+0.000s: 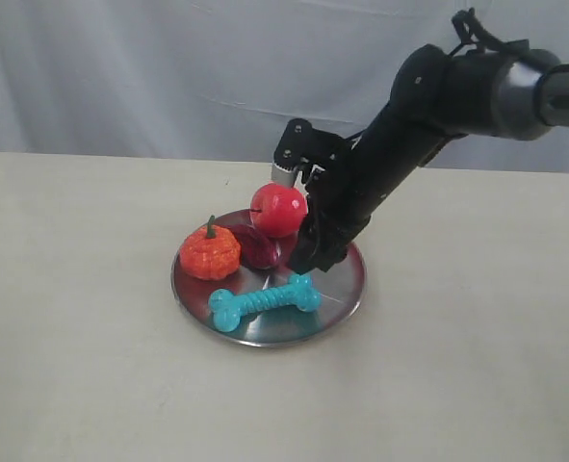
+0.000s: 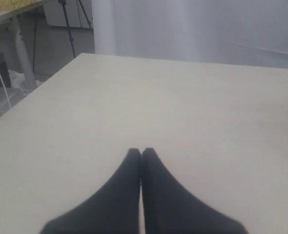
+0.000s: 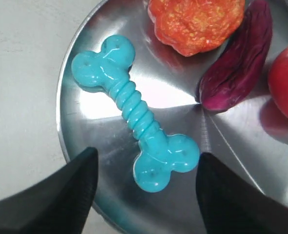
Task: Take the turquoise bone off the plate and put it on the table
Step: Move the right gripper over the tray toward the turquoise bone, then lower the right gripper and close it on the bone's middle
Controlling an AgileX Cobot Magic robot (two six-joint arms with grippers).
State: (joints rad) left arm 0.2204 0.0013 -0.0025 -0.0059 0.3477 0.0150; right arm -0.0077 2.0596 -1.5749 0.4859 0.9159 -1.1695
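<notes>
Next, the right gripper takes hold of the turquoise bone's ridged body (image 1: 266, 299) to move the bone off the plate (image 1: 347, 285) onto the table.
The turquoise bone (image 1: 264, 301) (image 3: 135, 111) lies flat on the front part of the silver plate (image 1: 347, 285) (image 3: 105, 39), on the cream table (image 1: 82, 366). My right gripper (image 3: 146, 158) (image 1: 303, 258) hovers open over the plate, its two dark fingers either side of one knobbed end of the bone, not touching it. In the exterior view its tips are partly hidden behind the arm. My left gripper (image 2: 141, 152) is shut with nothing in it, above bare table (image 2: 182, 102), out of the exterior view.
On the plate's back half sit an orange pumpkin (image 1: 209, 252) (image 3: 197, 22), a dark purple toy (image 1: 257, 246) (image 3: 236, 58) and a red apple (image 1: 278, 210) (image 3: 286, 80). A grey curtain (image 1: 168, 67) hangs behind the table. The table edge (image 2: 34, 92) shows in the left wrist view.
</notes>
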